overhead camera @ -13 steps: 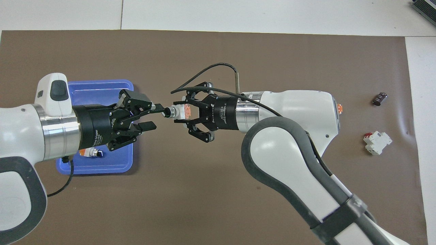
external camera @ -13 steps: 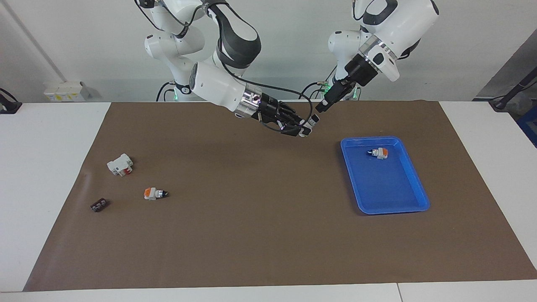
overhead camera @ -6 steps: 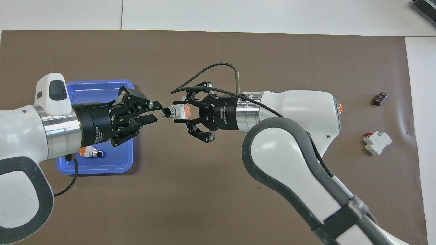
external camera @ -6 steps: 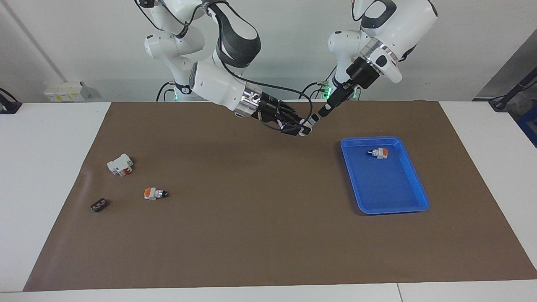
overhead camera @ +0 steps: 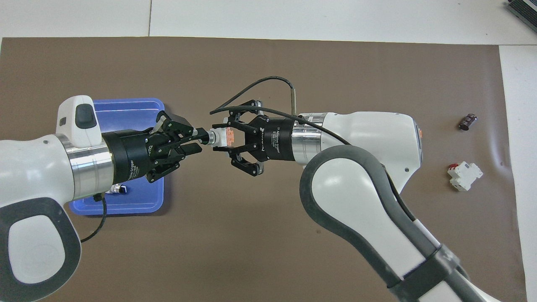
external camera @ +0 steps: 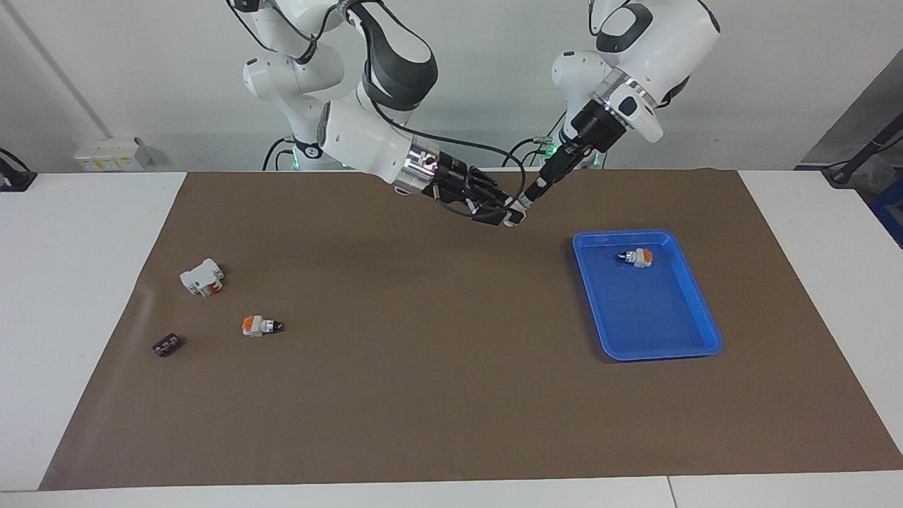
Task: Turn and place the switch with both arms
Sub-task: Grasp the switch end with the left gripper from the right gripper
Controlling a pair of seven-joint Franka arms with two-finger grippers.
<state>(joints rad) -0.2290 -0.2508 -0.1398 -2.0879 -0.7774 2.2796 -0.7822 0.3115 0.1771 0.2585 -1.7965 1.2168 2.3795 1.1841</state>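
The switch needs to be turned and placed in the blue tray (overhead camera: 142, 195), so my left gripper should next grab it by its black knob end (overhead camera: 207, 136).
The switch (external camera: 517, 209) is held in the air over the brown mat, beside the blue tray and toward the robots' end. In the overhead view the switch (overhead camera: 219, 137) lies level, its orange end inside my right gripper (overhead camera: 224, 138) and its black knob end pointing at my left gripper (overhead camera: 197, 140). My right gripper (external camera: 509, 215) is shut on the switch's white body. My left gripper (external camera: 530, 195) is open by a narrow gap, its fingertips around the knob end, one finger (overhead camera: 196, 133) alongside the knob.
The blue tray (external camera: 656, 331) lies toward the left arm's end and holds a similar switch (external camera: 638, 257). Toward the right arm's end lie another similar switch (external camera: 259, 325), a white block with a red mark (external camera: 202, 276) and a small black part (external camera: 166, 345).
My left gripper has moved in only slightly toward the switch's knob end, and its fingers have narrowed. The right gripper has held the switch nearly still.
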